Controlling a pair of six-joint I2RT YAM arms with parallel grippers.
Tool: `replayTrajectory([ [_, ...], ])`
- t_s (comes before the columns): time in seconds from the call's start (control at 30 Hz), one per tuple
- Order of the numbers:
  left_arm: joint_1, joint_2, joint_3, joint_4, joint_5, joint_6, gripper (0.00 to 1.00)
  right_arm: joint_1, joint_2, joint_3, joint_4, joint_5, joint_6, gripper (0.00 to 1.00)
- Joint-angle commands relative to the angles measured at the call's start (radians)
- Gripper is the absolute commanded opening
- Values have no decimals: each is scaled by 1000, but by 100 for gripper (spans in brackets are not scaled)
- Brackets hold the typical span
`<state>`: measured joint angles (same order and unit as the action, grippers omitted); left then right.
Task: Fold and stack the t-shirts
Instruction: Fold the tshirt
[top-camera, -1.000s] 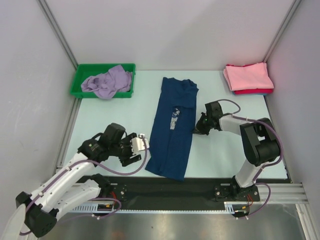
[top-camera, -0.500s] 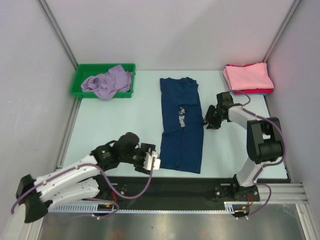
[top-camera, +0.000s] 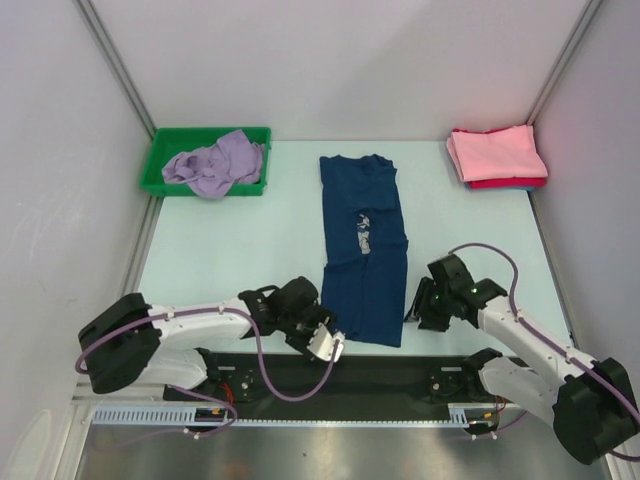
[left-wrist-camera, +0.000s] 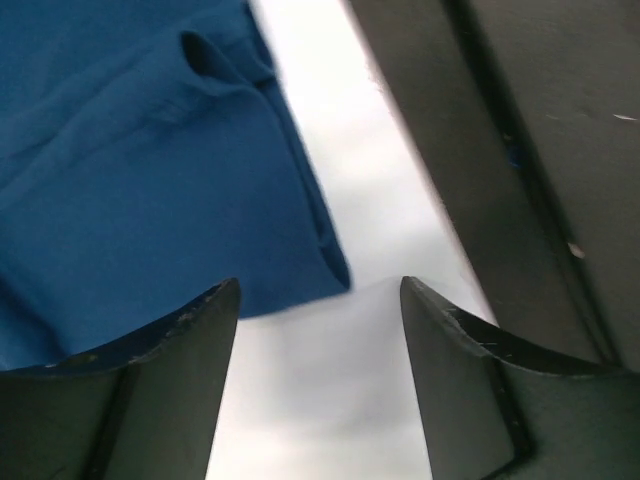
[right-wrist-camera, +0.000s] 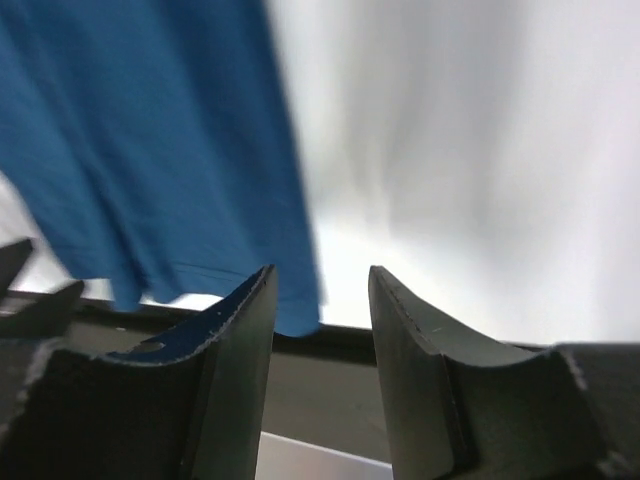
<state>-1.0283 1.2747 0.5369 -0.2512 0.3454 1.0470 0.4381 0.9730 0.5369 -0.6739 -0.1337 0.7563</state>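
Observation:
My fingers are beyond the t-shirt's near corner (top-camera: 398, 342). My right gripper needs to move about 4 cm to the left and about 2 cm back toward its base before it closes on the navy blue t-shirt.
The navy blue t-shirt (top-camera: 365, 255), folded into a long strip with its pale print facing up, lies flat mid-table. My left gripper (top-camera: 330, 344) is open and empty at the shirt's near left corner; the left wrist view shows that corner (left-wrist-camera: 150, 170) just ahead of the gripper (left-wrist-camera: 320, 300). My right gripper (top-camera: 417, 310) is open and empty beside the shirt's near right edge; the right wrist view shows the navy cloth (right-wrist-camera: 150, 140) left of the gripper (right-wrist-camera: 322, 290). The lavender t-shirt (top-camera: 215, 160) lies crumpled in the bin. Folded pink and red t-shirts (top-camera: 497, 155) are stacked at the back right.
The green plastic bin (top-camera: 160, 178) stands at the back left. The black mounting rail (top-camera: 400, 372) runs along the near table edge, just in front of both grippers. Grey walls close in the table on the left, the back and the right.
The shirt was shifted and straightened less than a second ago and has lain still since. Both grippers have moved toward the near edge, to the shirt's near corners. The left stays open; the right was shut and has opened.

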Motion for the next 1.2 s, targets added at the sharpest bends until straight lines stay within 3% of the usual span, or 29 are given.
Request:
replayTrajectory([
  [0.0,-7,51,28,35,-3,10,69,66,-19,-41,-38,45,103,48],
  [0.3,-75,91,14,58,-31,87,36,209,101,-120,217,-29,209,49],
  [0.33,-99,94,15,70,-26,68,22,214,124,-126,232,-32,204,48],
  [0.37,-111,95,15,75,-22,55,14,215,131,-130,232,-40,198,45],
  [0.43,-151,86,18,73,-13,9,0,215,125,-144,226,-41,198,28],
  [0.5,-179,68,28,47,-5,-25,1,217,101,-161,214,-58,199,9],
  [0.57,-220,52,63,-14,27,-108,0,217,51,-158,171,-55,192,0],
  [0.7,-256,9,89,-37,44,-261,0,217,-17,-130,37,-50,152,0],
  [0.87,-225,5,118,-40,-12,-292,0,214,-27,-82,-58,-95,111,0],
  [1.03,9,17,244,-89,33,-324,0,99,62,105,-110,-106,-13,0],
  [1.17,135,44,308,-97,44,-274,0,-53,200,237,-20,-121,-106,0],
])
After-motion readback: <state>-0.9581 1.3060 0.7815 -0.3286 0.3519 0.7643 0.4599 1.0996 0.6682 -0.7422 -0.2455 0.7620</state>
